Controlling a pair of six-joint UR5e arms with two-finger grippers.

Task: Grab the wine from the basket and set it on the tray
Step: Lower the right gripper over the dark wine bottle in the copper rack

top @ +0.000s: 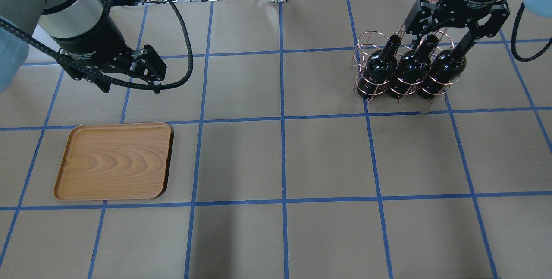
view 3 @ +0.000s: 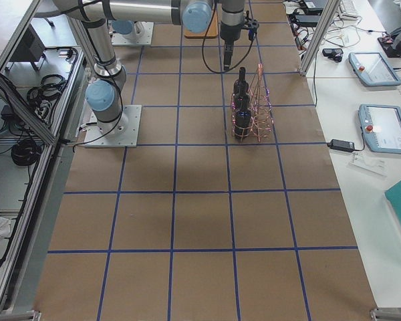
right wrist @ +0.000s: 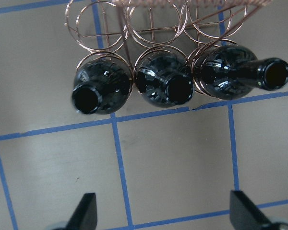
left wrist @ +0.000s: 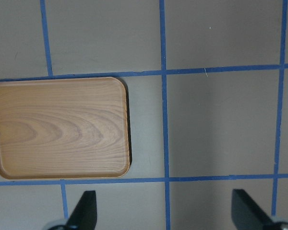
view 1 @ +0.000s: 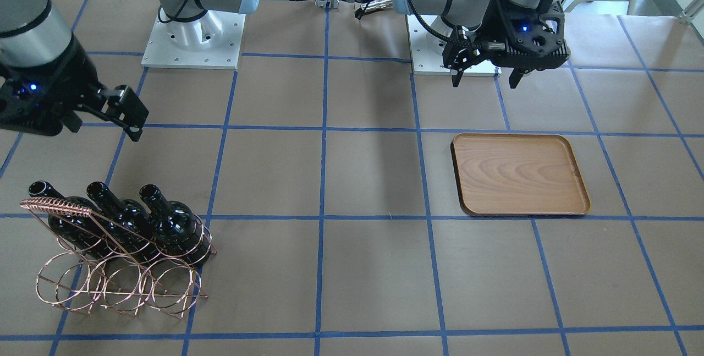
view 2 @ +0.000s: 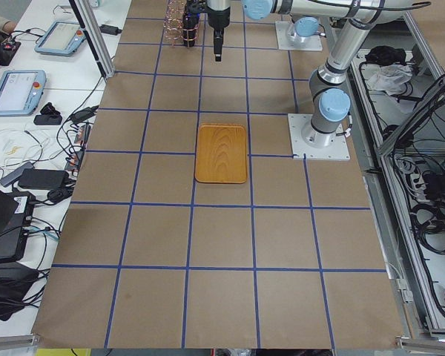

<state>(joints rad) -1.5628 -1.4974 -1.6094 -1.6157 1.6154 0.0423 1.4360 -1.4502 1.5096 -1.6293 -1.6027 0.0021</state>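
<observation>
The wine is to be lifted out onto the tray (view 1: 519, 174), so the robot's right gripper will next pick up the middle black bottle by its neck (view 1: 103, 195).
Three glossy black wine bottles (top: 379, 64) (top: 409, 67) (top: 444, 68) stand side by side in the copper wire basket (top: 361, 79) at the far right. Their open mouths (right wrist: 177, 88) face the right wrist camera. My right gripper (top: 435, 39) is open and empty. It hovers above the bottle necks and touches none of them; it also shows in the front view (view 1: 102, 125). The wooden tray (top: 114, 160) lies empty at the near left. My left gripper (top: 131, 89) is open and empty, raised just beyond the tray's far edge (left wrist: 60, 127).
The basket's coiled handle bar (view 1: 55, 206) rises above the bottles, and its far row of rings (view 1: 118, 284) holds nothing. Blue tape lines grid the brown table. Both arm bases (view 1: 192, 42) (view 1: 440, 53) stand at the robot's side of the table.
</observation>
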